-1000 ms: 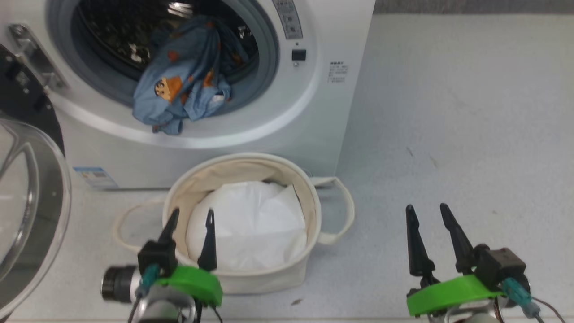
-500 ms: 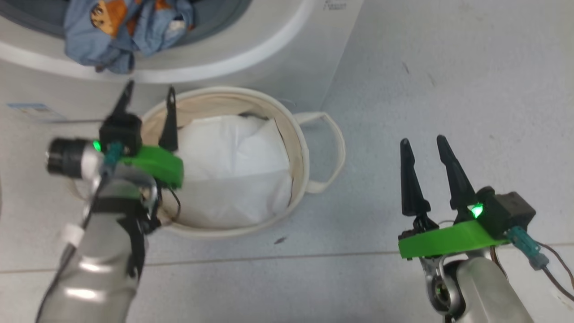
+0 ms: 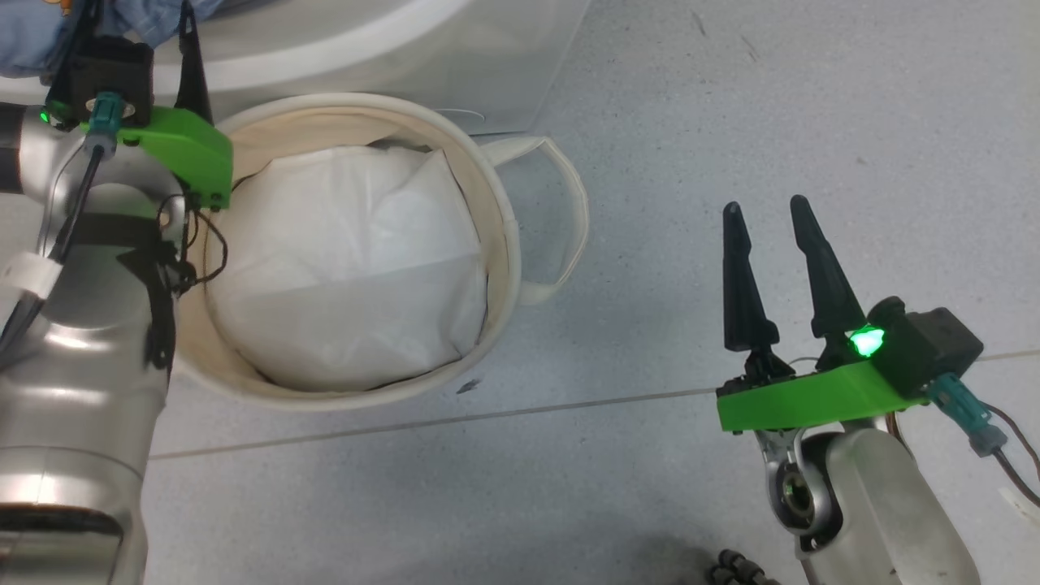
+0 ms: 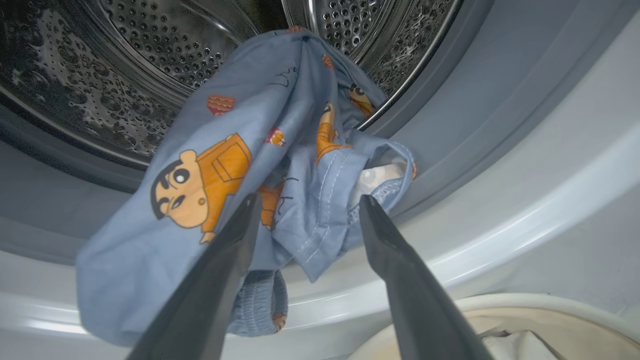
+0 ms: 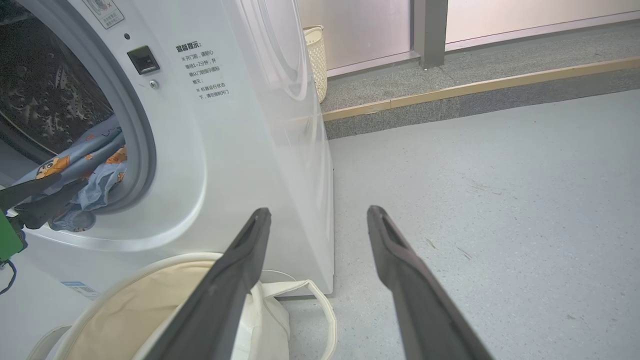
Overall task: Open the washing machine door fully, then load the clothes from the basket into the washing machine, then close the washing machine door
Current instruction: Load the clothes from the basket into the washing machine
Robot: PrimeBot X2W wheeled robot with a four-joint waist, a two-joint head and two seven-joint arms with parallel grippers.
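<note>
The clothes drape slack [image 4: 135,276] over the white front rim of the washing machine, and the robot's left hand needs to pinch them next by the raised fold [image 4: 300,237] beside the elastic cuff.
The clothes [image 4: 220,165], light-blue fabric with orange cartoon patches, hang out of the washing machine's [image 5: 240,150] steel drum mouth over its grey ring and white front lip. My left gripper [image 4: 307,200] is open right at them, one dark finger on each side of a hanging fold, not closed on it. In the head view that left gripper [image 3: 136,16] reaches past the basket [image 3: 504,236] to the clothes [image 3: 24,41]. The basket holds a plain white liner sheet [image 3: 341,260]. My right gripper [image 3: 764,207] hangs open and empty over the floor, right of the basket. The washing machine door is out of view.
The basket stands on the grey floor against the washer's front, one loop handle [image 3: 561,219] pointing right. Open floor lies right of the washer. Further back are a raised kerb [image 5: 475,95] and a cream wicker bin [image 5: 316,60].
The head camera has tilted down, shifting the whole picture. My left gripper has gone from above the basket's near rim forward to the clothes at the drum mouth. The right gripper stays open.
</note>
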